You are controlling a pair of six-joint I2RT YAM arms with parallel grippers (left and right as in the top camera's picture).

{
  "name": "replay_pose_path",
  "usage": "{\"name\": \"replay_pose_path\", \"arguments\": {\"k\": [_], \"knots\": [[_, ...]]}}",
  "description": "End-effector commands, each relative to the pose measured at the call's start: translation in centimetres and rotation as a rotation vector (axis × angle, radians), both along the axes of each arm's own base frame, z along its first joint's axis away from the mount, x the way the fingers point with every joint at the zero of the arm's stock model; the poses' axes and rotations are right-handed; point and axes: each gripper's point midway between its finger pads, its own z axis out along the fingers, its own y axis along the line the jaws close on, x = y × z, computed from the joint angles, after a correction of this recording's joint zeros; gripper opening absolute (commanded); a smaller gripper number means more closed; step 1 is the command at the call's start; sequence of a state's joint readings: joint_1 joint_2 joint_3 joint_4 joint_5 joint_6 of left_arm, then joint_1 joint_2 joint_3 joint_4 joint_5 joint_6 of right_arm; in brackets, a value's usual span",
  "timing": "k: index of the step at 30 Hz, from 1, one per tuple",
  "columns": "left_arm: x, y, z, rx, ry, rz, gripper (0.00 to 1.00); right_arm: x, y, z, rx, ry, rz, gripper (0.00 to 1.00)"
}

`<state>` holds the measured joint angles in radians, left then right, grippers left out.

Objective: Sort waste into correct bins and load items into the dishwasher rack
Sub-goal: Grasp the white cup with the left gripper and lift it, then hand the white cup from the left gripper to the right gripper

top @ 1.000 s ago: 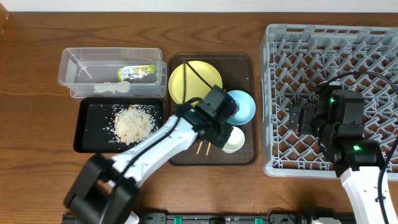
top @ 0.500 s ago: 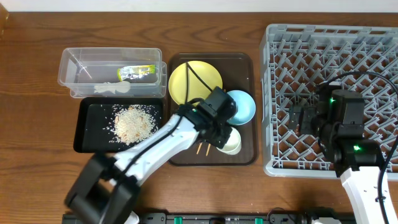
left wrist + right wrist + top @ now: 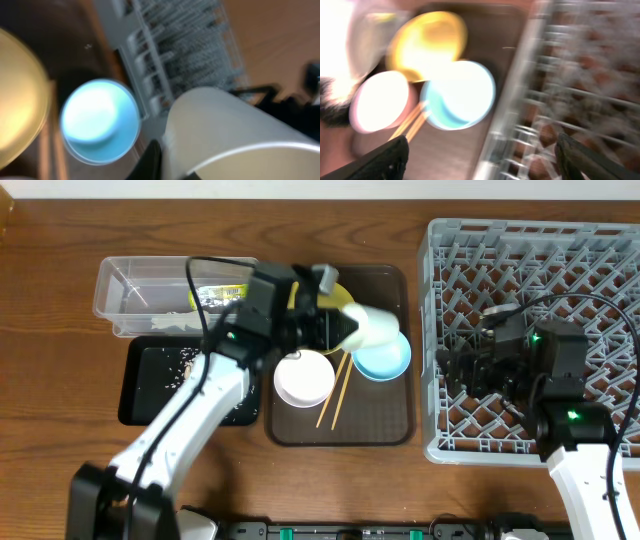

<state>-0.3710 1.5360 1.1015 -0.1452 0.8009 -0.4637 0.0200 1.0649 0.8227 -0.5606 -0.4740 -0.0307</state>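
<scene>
I should next grab the small white cup [image 3: 368,327] with my right gripper by its end free of my left gripper, to load it into the rack.
My left gripper [image 3: 345,328] is shut on the small white cup [image 3: 368,327] and holds it on its side in the air, above the yellow plate [image 3: 341,293] and the light blue bowl [image 3: 385,357]. In the left wrist view the cup [image 3: 225,130] fills the lower right, with the blue bowl [image 3: 100,120] to the left of it. The white bowl [image 3: 304,378] and the chopsticks [image 3: 335,390] lie on the brown tray [image 3: 385,425]. My right gripper [image 3: 455,370] is open and empty over the left edge of the grey rack [image 3: 560,260].
The clear tub [image 3: 130,290] at the back left holds the green-yellow wrapper [image 3: 222,293]. The black tray [image 3: 145,385] in front of it holds rice scraps [image 3: 185,360]. The right wrist view is blurred and shows the bowls and the rack [image 3: 580,95].
My left gripper has lifted the cup off the front of the brown tray and swung back, uncovering the white bowl and chopsticks. My right gripper has shifted left toward the rack's edge.
</scene>
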Motion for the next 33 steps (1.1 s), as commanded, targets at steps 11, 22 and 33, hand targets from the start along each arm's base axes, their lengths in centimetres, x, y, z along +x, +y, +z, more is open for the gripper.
{"name": "replay_pose_path", "arguments": {"k": [11,22,33], "knots": [[-2.0,-2.1,2.0,-0.392,0.377,-0.283,0.06,-0.9,7.7,4.2,0.356,-0.216,0.579,0.92],[-3.2,-2.5,2.5,-0.408,0.423,-0.339,0.06,0.2,9.2,7.3,0.456,-0.381,0.721,0.95],[-3.7,-3.0,2.5,-0.406,0.453,-0.348,0.06,-0.1,10.4,8.1,0.461,-0.408,0.755,0.88]]}}
